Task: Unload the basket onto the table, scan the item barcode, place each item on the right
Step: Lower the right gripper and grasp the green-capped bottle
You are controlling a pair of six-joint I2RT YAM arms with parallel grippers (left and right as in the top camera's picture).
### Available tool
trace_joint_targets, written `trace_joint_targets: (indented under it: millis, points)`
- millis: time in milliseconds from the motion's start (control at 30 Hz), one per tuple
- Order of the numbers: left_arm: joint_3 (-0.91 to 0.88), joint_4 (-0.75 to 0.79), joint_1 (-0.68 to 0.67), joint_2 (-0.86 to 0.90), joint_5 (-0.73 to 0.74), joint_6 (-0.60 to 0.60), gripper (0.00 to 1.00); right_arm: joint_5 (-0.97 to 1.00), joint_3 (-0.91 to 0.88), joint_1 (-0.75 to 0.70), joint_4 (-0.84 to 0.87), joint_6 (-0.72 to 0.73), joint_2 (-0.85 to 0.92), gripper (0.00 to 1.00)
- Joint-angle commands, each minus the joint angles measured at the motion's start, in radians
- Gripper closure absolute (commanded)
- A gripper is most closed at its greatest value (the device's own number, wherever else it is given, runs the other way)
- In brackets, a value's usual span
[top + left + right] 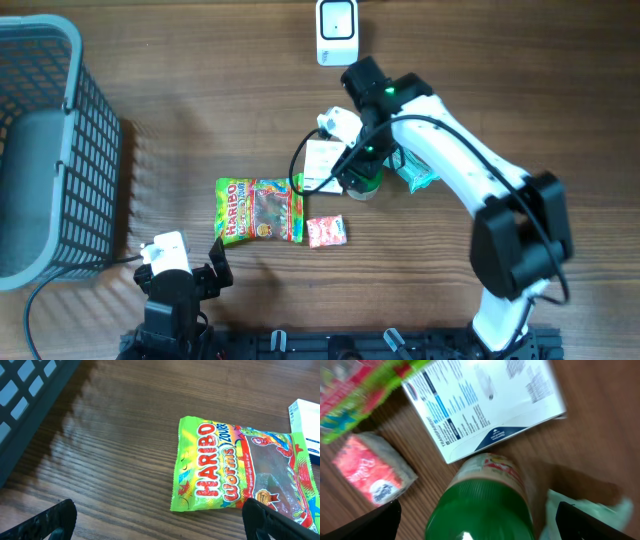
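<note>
Next, my right gripper grabs the jar (369,184) (480,513) from above around its labelled body to pick it up for scanning.
A jar with a green lid (362,182) stands at the middle of the table. My right gripper (362,166) hangs open right over it. In the right wrist view the lid (482,510) fills the gap of the right gripper (477,527), one black finger (367,524) on each side and neither touching it. The white barcode scanner (337,31) stands at the far edge. My left gripper (195,272) waits open near the front edge. In its wrist view the left gripper (160,527) holds nothing, and a Haribo bag (240,467) lies just ahead.
Around the jar lie a white box (322,160), the green Haribo bag (258,210), a small red packet (326,231) and a teal packet (415,172). A grey wire basket (45,150) fills the left side.
</note>
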Motion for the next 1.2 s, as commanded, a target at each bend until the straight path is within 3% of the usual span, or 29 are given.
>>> trace_joint_targets:
  millis: [0, 200, 367, 467, 667, 833, 1167]
  points:
    - [0.003, -0.001, -0.006, -0.007, 0.002, -0.005, 0.0, -0.005, -0.013, -0.001, -0.009, -0.01, 0.096, 0.0]
    - [0.003, -0.001, -0.006, -0.007, 0.002, -0.005, 0.0, 0.014, -0.013, -0.001, -0.021, 0.07, 0.152, 0.02]
    - [0.003, -0.001, -0.006, -0.007, 0.002, -0.005, 0.0, 0.034, -0.013, 0.0, -0.013, 0.166, 0.152, 0.4]
    - [0.003, -0.001, -0.006, -0.007, 0.002, -0.005, 0.0, 0.033, -0.008, 0.0, -0.017, 0.243, 0.151, 0.46]
    - [0.003, -0.001, -0.006, -0.007, 0.002, -0.005, 0.0, 0.033, 0.079, 0.0, -0.095, 0.466, 0.151, 0.46]
    - [0.003, -0.001, -0.006, -0.007, 0.002, -0.005, 0.0, 0.033, 0.14, -0.001, -0.1, 0.74, 0.151, 0.47]
    - [0.003, -0.001, -0.006, -0.007, 0.002, -0.005, 0.0, -0.142, 0.14, -0.001, -0.105, 0.83, 0.151, 0.46]
